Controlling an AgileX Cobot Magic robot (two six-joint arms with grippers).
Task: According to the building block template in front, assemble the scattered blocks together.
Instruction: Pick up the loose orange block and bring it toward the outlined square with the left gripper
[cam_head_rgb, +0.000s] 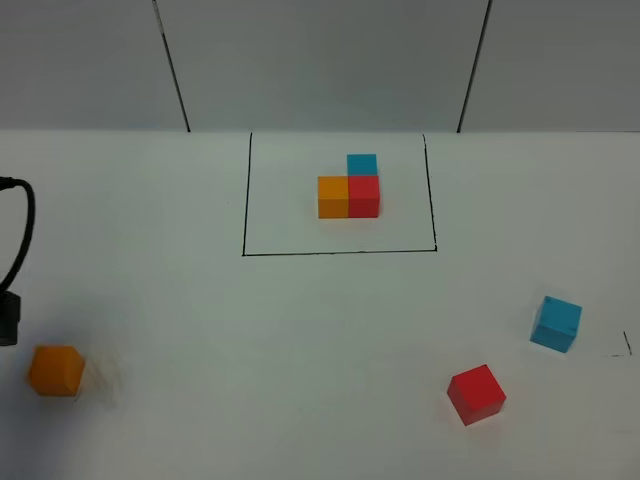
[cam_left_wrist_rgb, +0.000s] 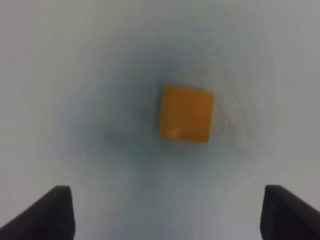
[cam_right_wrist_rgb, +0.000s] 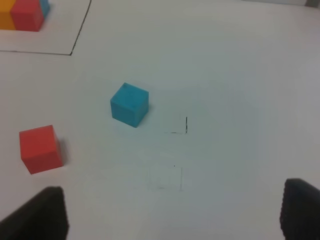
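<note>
Next, the left gripper grabs the scattered orange cube (cam_head_rgb: 56, 370) by its two opposite sides to start assembling the template's shape (cam_head_rgb: 348, 190).
The template (cam_head_rgb: 349, 190), an L of orange, red and light blue cubes, stands inside a black drawn rectangle (cam_head_rgb: 340, 252) at the back centre. Of the scattered blocks, the orange cube (cam_head_rgb: 56, 370) lies front left, the red cube (cam_head_rgb: 476, 393) front right, and the blue cube (cam_head_rgb: 556, 323) beyond it to the right. In the left wrist view my left gripper (cam_left_wrist_rgb: 167, 215) hangs open above the orange cube (cam_left_wrist_rgb: 186, 114), apart from it. My right gripper (cam_right_wrist_rgb: 172, 215) is open and empty, short of the blue cube (cam_right_wrist_rgb: 129, 104) and red cube (cam_right_wrist_rgb: 41, 148).
The white table (cam_head_rgb: 300, 330) carries faint pencil marks (cam_right_wrist_rgb: 180, 127) near the blue cube. A black cable (cam_head_rgb: 22, 230) and part of the left arm show at the left edge. A grey panelled wall closes the back.
</note>
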